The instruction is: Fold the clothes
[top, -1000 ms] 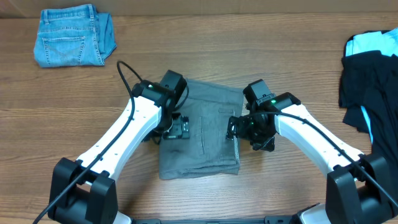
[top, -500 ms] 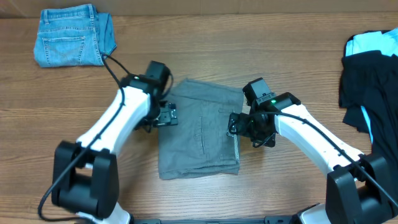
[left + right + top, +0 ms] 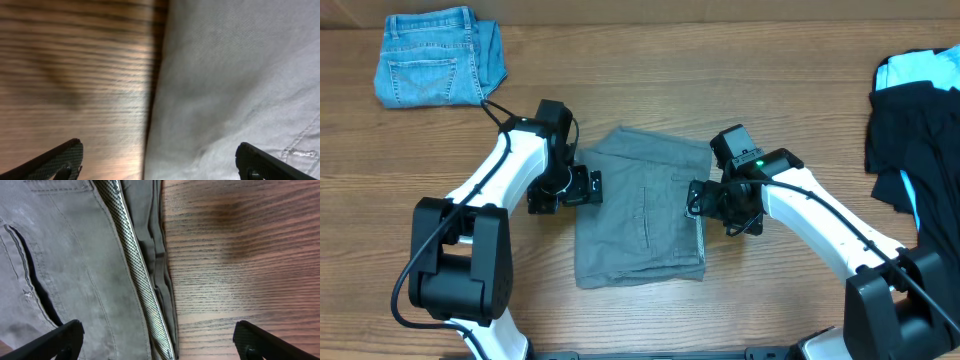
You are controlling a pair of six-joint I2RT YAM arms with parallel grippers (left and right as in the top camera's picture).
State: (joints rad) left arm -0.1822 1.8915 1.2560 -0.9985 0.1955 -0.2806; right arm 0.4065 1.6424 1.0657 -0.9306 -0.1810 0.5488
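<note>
The left gripper picks up the folded grey trousers mid-edge (image 3: 583, 203) next, on the side facing the blue jeans (image 3: 438, 57), to stack them there folded.
A folded pair of grey trousers (image 3: 640, 215) lies mid-table. My left gripper (image 3: 563, 188) is open and empty over the garment's left edge; in the left wrist view the grey cloth (image 3: 235, 75) fills the right side and bare wood the left. My right gripper (image 3: 705, 205) is open and empty over the garment's right edge; the right wrist view shows the grey cloth (image 3: 65, 255), its stacked layers and a mesh lining strip (image 3: 132, 265) beside bare wood. Folded blue jeans (image 3: 438, 57) lie at the far left. A heap of black and light-blue clothes (image 3: 920, 130) lies at the right edge.
The wooden table (image 3: 800, 70) shows bare wood between the trousers and both other clothes piles. A black cable (image 3: 505, 115) loops from the left arm.
My left gripper has moved left, from over the trousers to their left edge. The right gripper has stayed at the right edge. The trousers have not moved.
</note>
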